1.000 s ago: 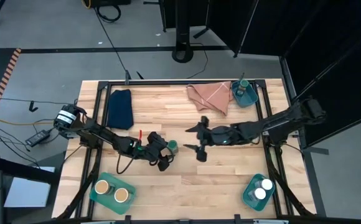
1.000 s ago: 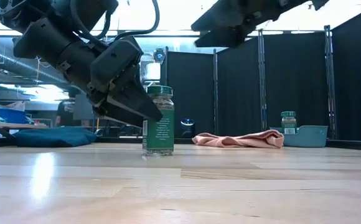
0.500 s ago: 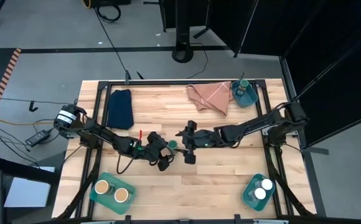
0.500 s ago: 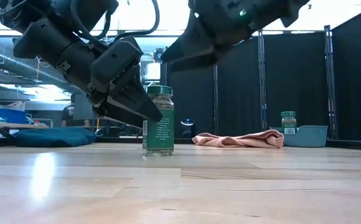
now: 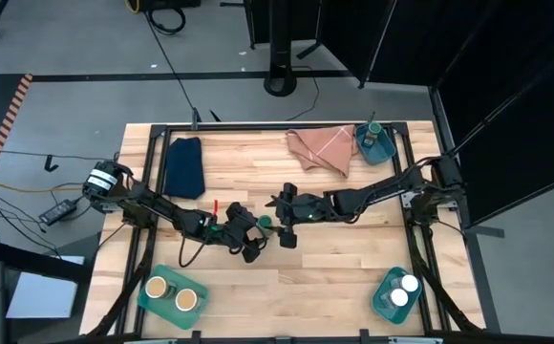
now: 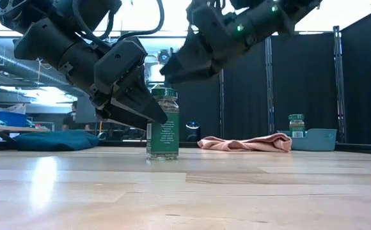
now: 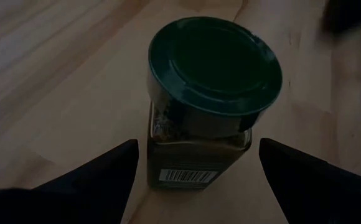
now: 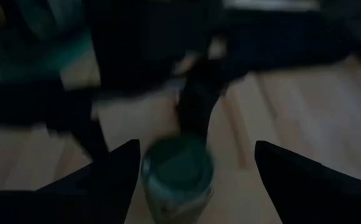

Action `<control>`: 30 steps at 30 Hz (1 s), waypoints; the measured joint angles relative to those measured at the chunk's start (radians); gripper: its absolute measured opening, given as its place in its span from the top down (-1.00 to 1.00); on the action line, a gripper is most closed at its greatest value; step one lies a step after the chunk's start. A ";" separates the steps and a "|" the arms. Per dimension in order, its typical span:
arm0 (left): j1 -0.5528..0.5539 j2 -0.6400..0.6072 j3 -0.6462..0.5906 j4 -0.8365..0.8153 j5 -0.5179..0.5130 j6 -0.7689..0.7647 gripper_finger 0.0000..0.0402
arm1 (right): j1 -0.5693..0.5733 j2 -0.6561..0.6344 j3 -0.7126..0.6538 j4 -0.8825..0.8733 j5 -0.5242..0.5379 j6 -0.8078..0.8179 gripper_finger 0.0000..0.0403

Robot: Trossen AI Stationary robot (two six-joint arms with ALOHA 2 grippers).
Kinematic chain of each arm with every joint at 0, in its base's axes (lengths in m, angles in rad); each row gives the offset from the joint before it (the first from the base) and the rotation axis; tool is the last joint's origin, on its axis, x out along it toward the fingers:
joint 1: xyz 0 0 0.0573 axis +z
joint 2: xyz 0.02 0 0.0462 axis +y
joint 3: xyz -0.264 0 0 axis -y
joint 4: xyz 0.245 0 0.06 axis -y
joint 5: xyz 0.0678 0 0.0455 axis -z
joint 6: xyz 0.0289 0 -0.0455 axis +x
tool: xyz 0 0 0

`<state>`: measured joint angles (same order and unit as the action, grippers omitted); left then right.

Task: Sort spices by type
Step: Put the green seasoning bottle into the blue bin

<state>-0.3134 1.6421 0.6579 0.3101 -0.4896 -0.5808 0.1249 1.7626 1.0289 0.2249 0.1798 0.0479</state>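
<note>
My right gripper needs to move down about 4 cm before it closes on the green lid (image 5: 266,225), since the gripper's fingers still stop short of the lid.
A spice jar with a green lid (image 5: 266,225) stands upright on its base on the wooden table, near the middle. My left gripper (image 5: 254,233) is open and comes at it from the table's left. Its fingers (image 7: 106,171) stand on either side of the jar (image 7: 199,118), and a gap shows on both sides. My right gripper (image 5: 283,218) is open, comes from the table's right and hangs just above the jar's lid (image 6: 164,92). In the right wrist view the jar (image 8: 177,171) shows between the right gripper's fingers, farther off.
A teal bin (image 5: 159,304) at the near left holds two tan-lidded jars. A teal bin (image 5: 385,283) at the near right holds two white-lidded jars. A third bin (image 5: 380,151) at the far right holds a green-lidded jar. A blue cloth (image 5: 185,167) and a pink cloth (image 5: 323,148) lie by the far edge.
My right gripper has come toward the table's left and down, from well right of the jar to just above its lid. The jar has stayed where it was.
</note>
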 joint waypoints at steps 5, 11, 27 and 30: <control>0.000 0.000 0.000 0.009 0.000 0.000 -0.69 | 0.002 0.024 -0.001 0.009 -0.009 -0.005 -0.61; 0.000 0.000 0.000 0.014 0.000 -0.001 -0.69 | -0.005 0.053 -0.001 0.037 -0.009 -0.007 -0.60; 0.000 0.001 0.000 0.011 0.002 -0.001 -0.69 | -0.027 0.086 -0.001 0.050 -0.027 -0.001 -0.57; 0.000 0.001 0.000 0.011 0.001 -0.001 -0.69 | -0.033 0.086 -0.001 0.051 -0.032 0.004 -0.55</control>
<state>-0.3130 1.6428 0.6579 0.3210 -0.4887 -0.5816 0.0922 1.8488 1.0275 0.2756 0.1474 0.0517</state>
